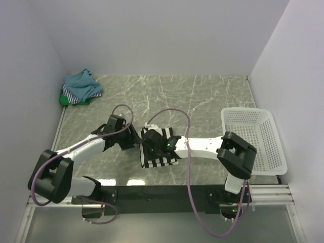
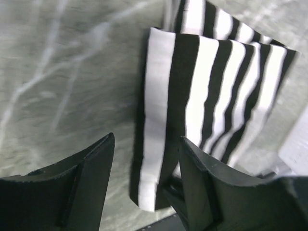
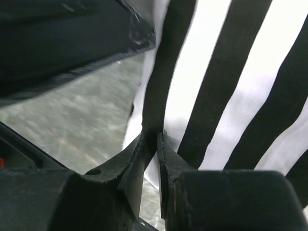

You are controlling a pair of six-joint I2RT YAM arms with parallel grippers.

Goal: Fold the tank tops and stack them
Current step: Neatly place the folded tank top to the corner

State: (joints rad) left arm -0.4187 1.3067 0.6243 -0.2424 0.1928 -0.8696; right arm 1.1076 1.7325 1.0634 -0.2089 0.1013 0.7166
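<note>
I need to grip the striped tank top's folded side edge [image 1: 142, 151] [image 2: 150, 149], nearest the pile, with my left gripper next. Then it can be stacked there still folded.
A black-and-white striped tank top [image 1: 161, 152] lies folded into a small rectangle on the marble table, near the front middle. My right gripper [image 1: 153, 147] sits over its left part. In the right wrist view the jaws [image 3: 157, 137] are pinched on a black-striped fold at the cloth's [image 3: 226, 86] edge. My left gripper [image 1: 133, 139] stands just left of the fold. Its fingers [image 2: 91, 178] are spread wide, with the near corner of the striped tank top [image 2: 216, 82] lying below and between them, not gripped. Other tank tops, teal-blue, thin-striped and green, lie crumpled in a pile [image 1: 81, 87] at the far left corner.
A white lattice basket [image 1: 254, 136] stands at the right edge of the table. White walls close in the left, back and right sides. Purple cables [image 1: 188, 152] loop over both arms. The dark body of the left gripper [image 3: 72, 43] fills the upper left of the right wrist view.
</note>
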